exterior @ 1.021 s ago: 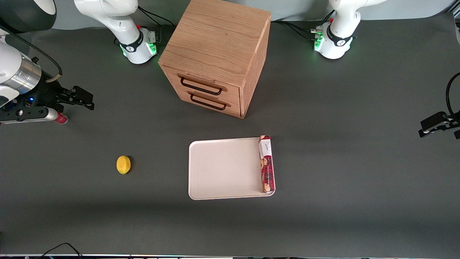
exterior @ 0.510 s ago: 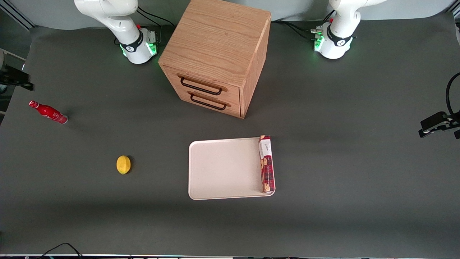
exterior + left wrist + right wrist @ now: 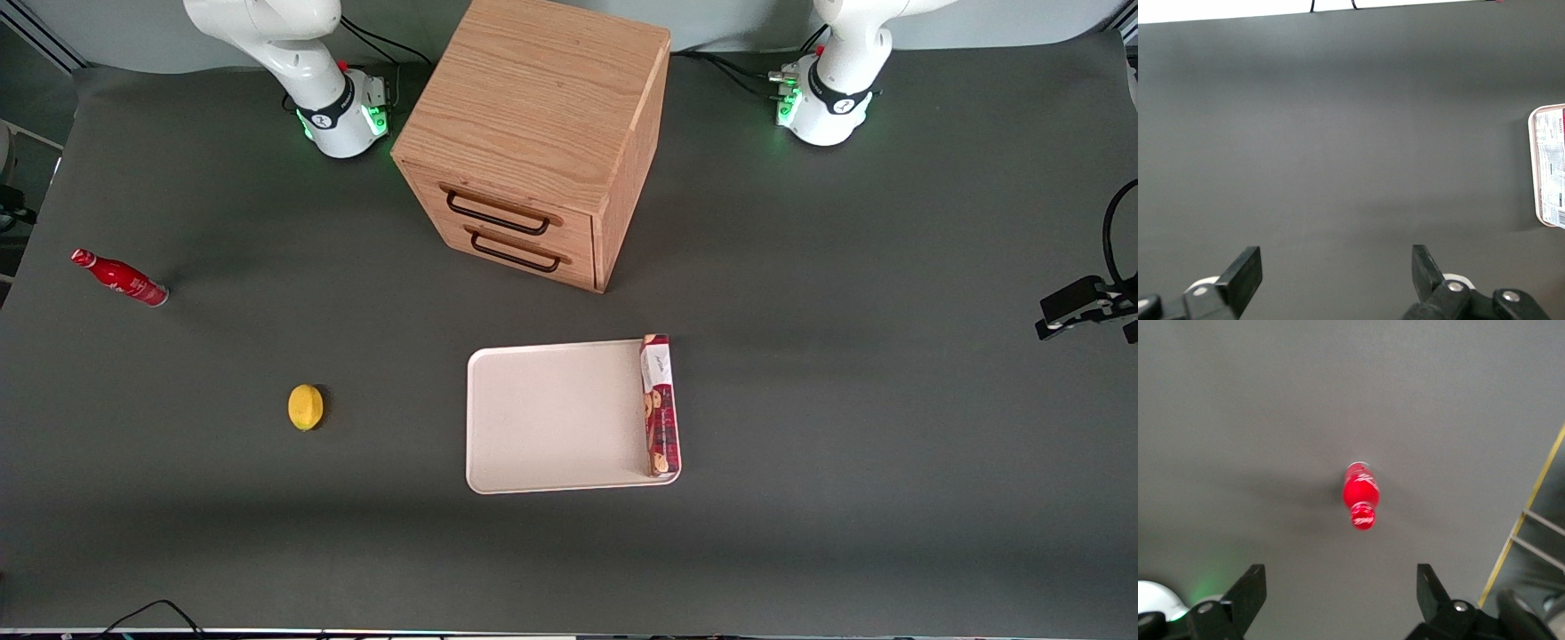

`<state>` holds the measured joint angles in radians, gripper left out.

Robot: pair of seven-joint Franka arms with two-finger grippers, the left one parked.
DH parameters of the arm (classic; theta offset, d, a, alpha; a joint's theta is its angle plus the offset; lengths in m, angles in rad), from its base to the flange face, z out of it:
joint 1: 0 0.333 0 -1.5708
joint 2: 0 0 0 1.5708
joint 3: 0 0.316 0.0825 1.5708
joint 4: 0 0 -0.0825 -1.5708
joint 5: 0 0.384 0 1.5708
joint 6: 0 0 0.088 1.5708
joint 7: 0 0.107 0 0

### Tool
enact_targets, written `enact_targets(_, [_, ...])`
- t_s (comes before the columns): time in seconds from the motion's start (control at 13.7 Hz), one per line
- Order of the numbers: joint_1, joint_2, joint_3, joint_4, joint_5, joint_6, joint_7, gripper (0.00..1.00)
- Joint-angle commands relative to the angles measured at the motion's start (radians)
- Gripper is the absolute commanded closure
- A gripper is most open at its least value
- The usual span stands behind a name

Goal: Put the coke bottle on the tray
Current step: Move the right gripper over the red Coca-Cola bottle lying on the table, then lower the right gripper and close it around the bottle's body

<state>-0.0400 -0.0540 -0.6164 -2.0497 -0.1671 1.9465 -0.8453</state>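
Observation:
I need to put the bottle on the tray (image 3: 551,418), so I should next grab the coke bottle's red cap (image 3: 81,257) with my right gripper.
The coke bottle (image 3: 120,278), small and bright red with a red cap, stands upright on the dark table near the working arm's end. The right wrist view sees it from above (image 3: 1360,495). My right gripper (image 3: 1340,588) hangs high above the bottle, open and empty, with its two black fingertips (image 3: 1251,585) wide apart. It has almost left the front view. The off-white tray (image 3: 551,418) lies flat in front of the wooden cabinet, nearer the front camera, and far from the bottle. Its rim also shows in the left wrist view (image 3: 1532,167).
A long red-brown cookie box (image 3: 660,404) lies on the tray along the edge nearest the parked arm. A yellow lemon-like object (image 3: 306,407) sits between bottle and tray. The wooden two-drawer cabinet (image 3: 533,142) stands mid-table. The table's edge (image 3: 1523,520) runs close to the bottle.
My right gripper was even higher and nearer the table's middle a second ago. It has moved left and somewhat down, still high above the table. The bottle has stayed where it was.

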Motion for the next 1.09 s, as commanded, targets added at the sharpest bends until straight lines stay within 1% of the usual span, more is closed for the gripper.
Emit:
enact_targets(0.0, [0.017, -0.06, -0.029, -0.15, -0.025, 0.174, -0.07, 0.0])
enact_targets(0.15, [0.02, -0.018, -0.066, -0.199, -0.025, 0.296, -0.084, 0.0])
enact_targets(0.44, [0.019, 0.01, -0.071, -0.269, -0.014, 0.429, -0.084, 0.0])
enact_targets(0.66, [0.017, 0.04, -0.074, -0.285, -0.006, 0.466, -0.087, 0.0])
enact_targets(0.8, [0.006, 0.06, -0.075, -0.287, 0.02, 0.482, -0.107, 0.0])
enact_targets(0.95, [-0.008, 0.083, -0.075, -0.287, 0.075, 0.483, -0.156, 0.0])
enact_targets(1.02, [-0.014, 0.085, -0.075, -0.287, 0.083, 0.483, -0.166, 0.0])
